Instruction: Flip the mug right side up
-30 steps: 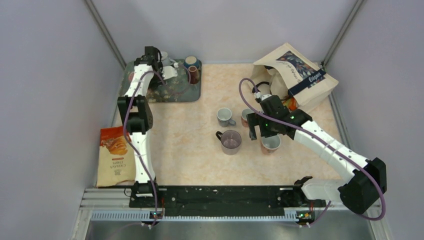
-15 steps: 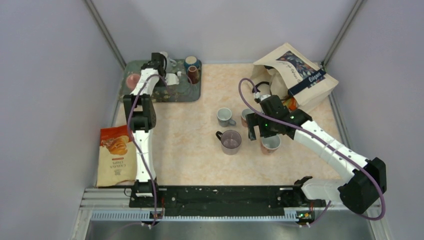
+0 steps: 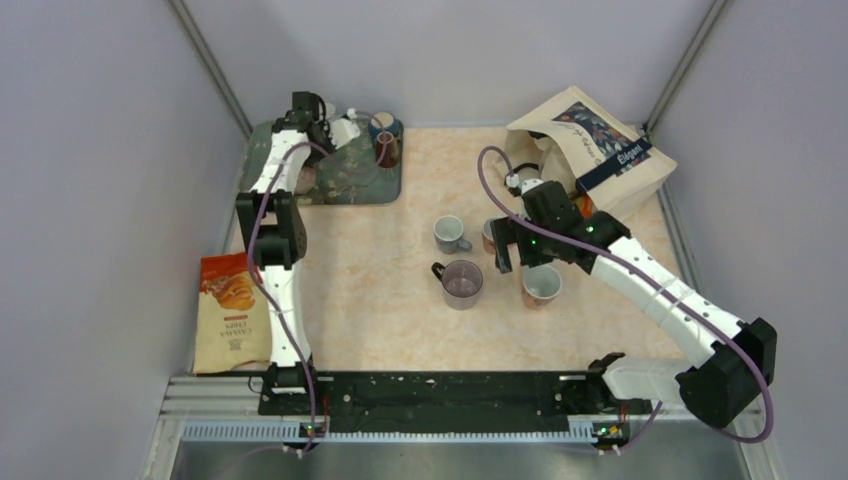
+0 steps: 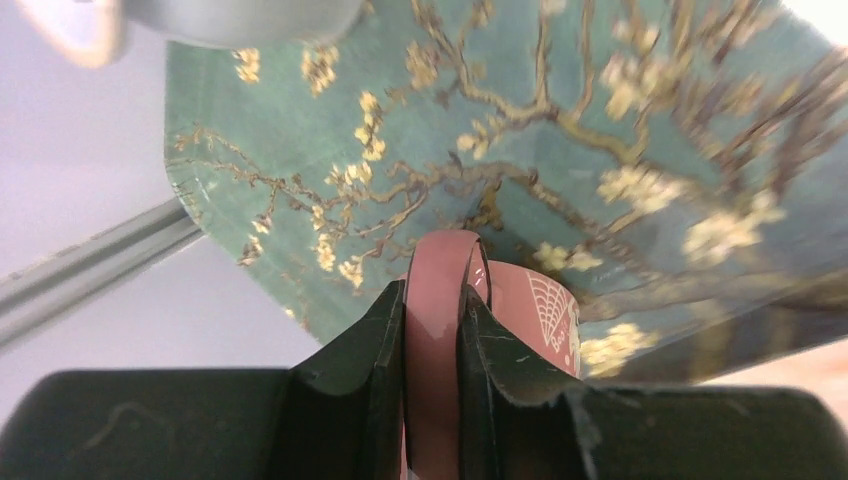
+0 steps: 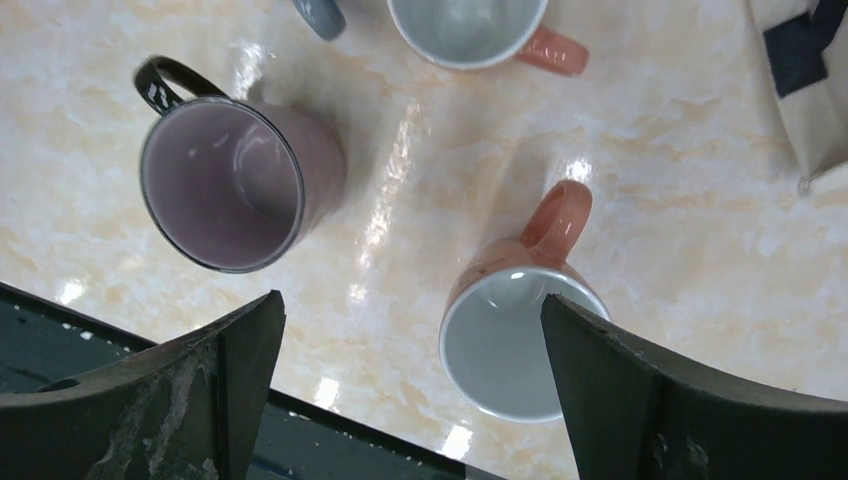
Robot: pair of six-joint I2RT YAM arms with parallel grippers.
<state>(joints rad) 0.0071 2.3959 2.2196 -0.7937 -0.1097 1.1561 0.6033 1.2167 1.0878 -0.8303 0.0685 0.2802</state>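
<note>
My left gripper is on the mug's handle; my right gripper will next grab the mug's web-printed side to set it upright.
A pink mug (image 3: 386, 150) with a white web print (image 4: 530, 310) is at the left part of the teal floral tray (image 3: 330, 185). My left gripper (image 3: 372, 140) (image 4: 433, 300) is shut on its handle (image 4: 440, 265), which fills the narrow gap between the jaws. How the mug stands is unclear from above. My right gripper (image 3: 520, 255) (image 5: 408, 305) hangs wide open over the table, holding nothing. A peach mug (image 5: 515, 340) (image 3: 541, 285) stands upright below it, beside the right finger.
An upright purple mug (image 3: 461, 282), a grey mug (image 3: 450, 233) and another peach mug (image 5: 470, 25) stand mid-table. A blue mug (image 3: 385, 122) sits behind the maroon one. A canvas bag (image 3: 590, 150) lies back right, a chips bag (image 3: 232, 310) at the left.
My left gripper shifted over the tray's left part and closed on the pink mug's handle. The right gripper shifted slightly back and stayed open.
</note>
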